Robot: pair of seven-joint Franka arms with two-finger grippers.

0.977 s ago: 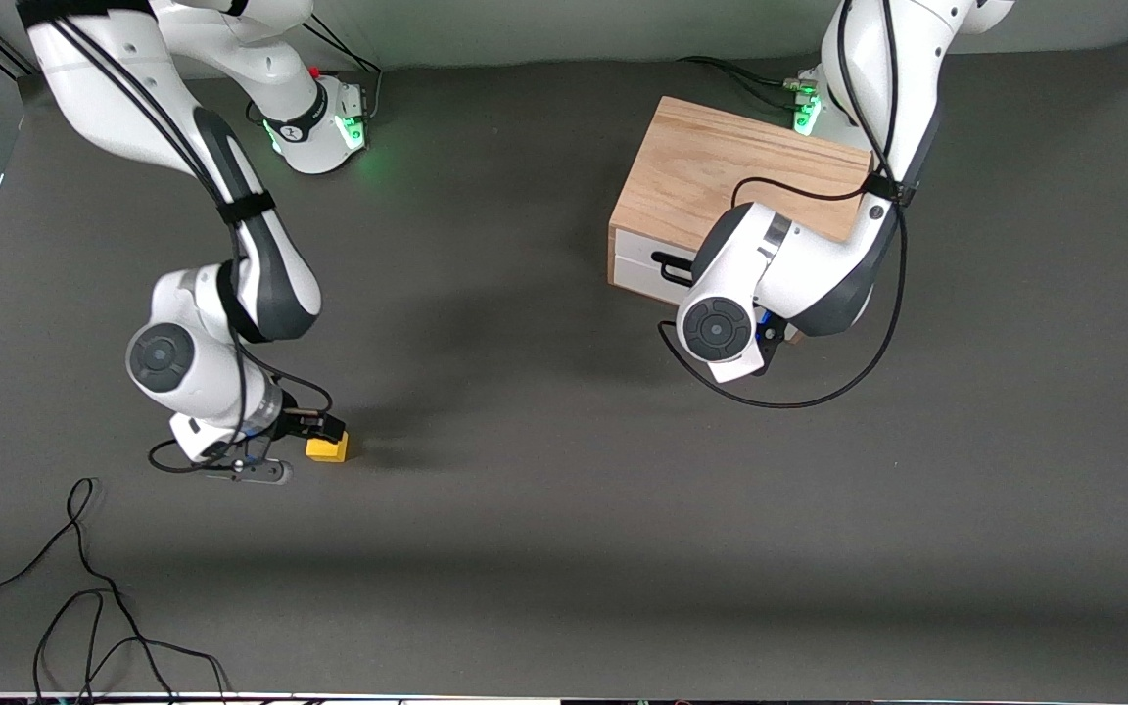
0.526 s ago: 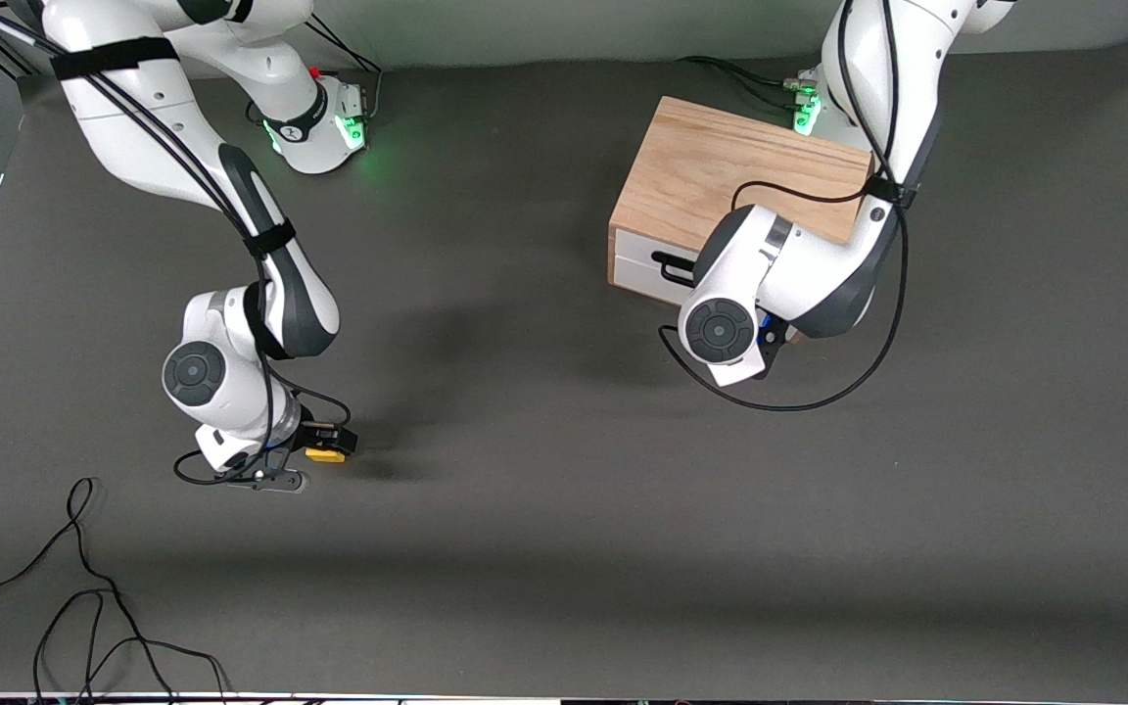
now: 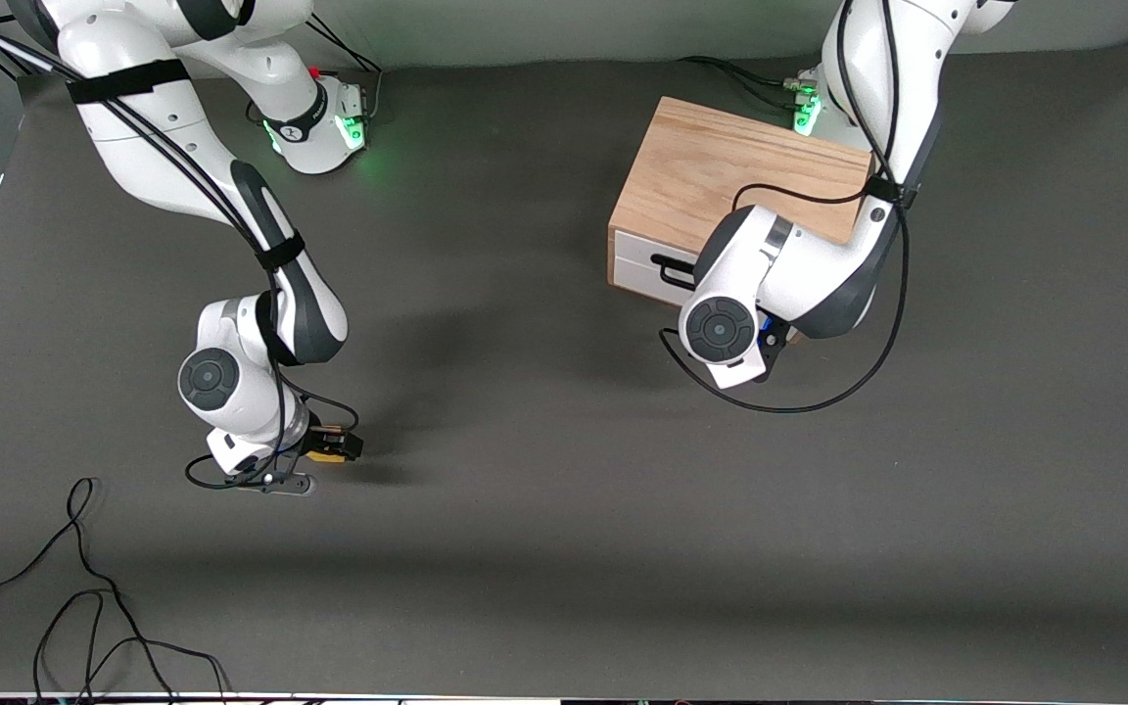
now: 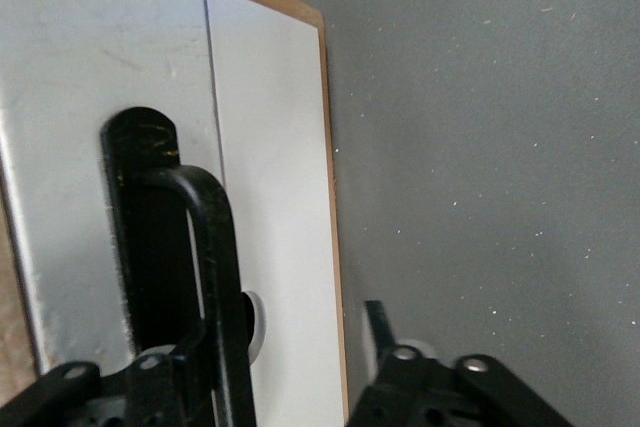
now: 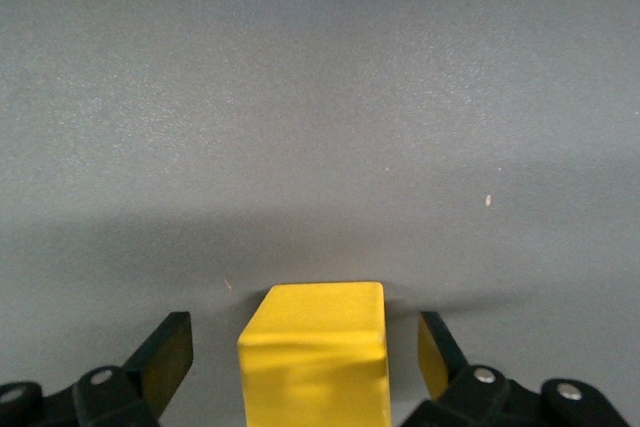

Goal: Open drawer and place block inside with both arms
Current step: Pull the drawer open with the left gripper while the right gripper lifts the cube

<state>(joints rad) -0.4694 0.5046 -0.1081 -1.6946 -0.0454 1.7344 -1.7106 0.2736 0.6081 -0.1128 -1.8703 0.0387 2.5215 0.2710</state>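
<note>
My right gripper straddles the yellow block and should close.
The yellow block [image 5: 315, 357] rests on the dark table mat, toward the right arm's end. My right gripper [image 5: 305, 342] is down around it, open, with a black finger on each side and a gap to both. In the front view the block [image 3: 324, 456] peeks out under that gripper [image 3: 333, 447]. The drawer [image 3: 644, 262] is shut in the oak box [image 3: 730, 176]. My left gripper [image 4: 290, 347] is at the white front, open, with the black bar handle [image 4: 215, 247] between its fingers. One finger [image 4: 378, 322] stands well clear of the bar.
Loose black cables [image 3: 84, 587] lie on the mat near the front camera at the right arm's end. A cable loop [image 3: 799, 403] hangs from the left wrist over the mat in front of the box.
The right arm has shifted toward the block, so its open fingers now straddle it. The left arm has hardly moved at the drawer front.
</note>
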